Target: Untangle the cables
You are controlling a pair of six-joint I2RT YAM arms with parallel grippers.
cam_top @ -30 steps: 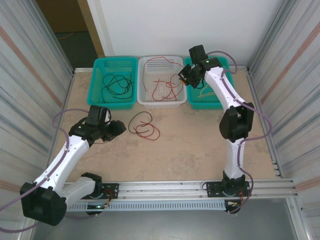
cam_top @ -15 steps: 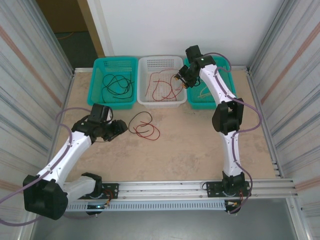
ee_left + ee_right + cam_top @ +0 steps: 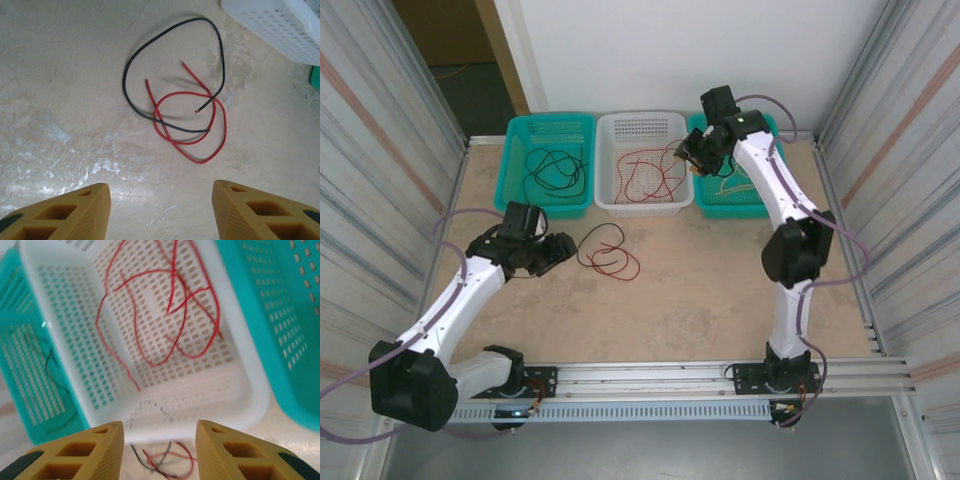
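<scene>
I will next grab the black cable near its end (image 3: pixel 615 264) (image 3: pixel 201 131) with my left gripper, where it crosses the red cable, to pull the black cable free and untangle them.
A black cable (image 3: pixel 131 60) and a red cable (image 3: pixel 192 150) lie looped through each other on the table, the same tangle (image 3: pixel 608 252) as in the top view. My left gripper (image 3: pixel 161 200) hovers open just short of it, also seen from above (image 3: pixel 558 252). My right gripper (image 3: pixel 692 155) hangs open and empty over the white basket (image 3: pixel 607 200). In the right wrist view that gripper (image 3: pixel 159 440) looks down on loose red cables (image 3: pixel 172 295) in the basket. Black cables (image 3: pixel 552 170) lie in the left teal basket (image 3: pixel 515 200), and a pale yellow cable (image 3: pixel 728 185) in the right teal basket (image 3: pixel 720 210).
The three baskets stand in a row along the table's far edge. Corrugated metal walls (image 3: pixel 380 150) close in both sides, and a rail (image 3: pixel 650 375) runs along the near edge by the arm bases. Bare tabletop (image 3: pixel 700 290) stretches right of the tangle.
My right gripper opened and the red cable that hung from it now lies in the white basket. My left gripper opened wider and edged toward the tangle.
</scene>
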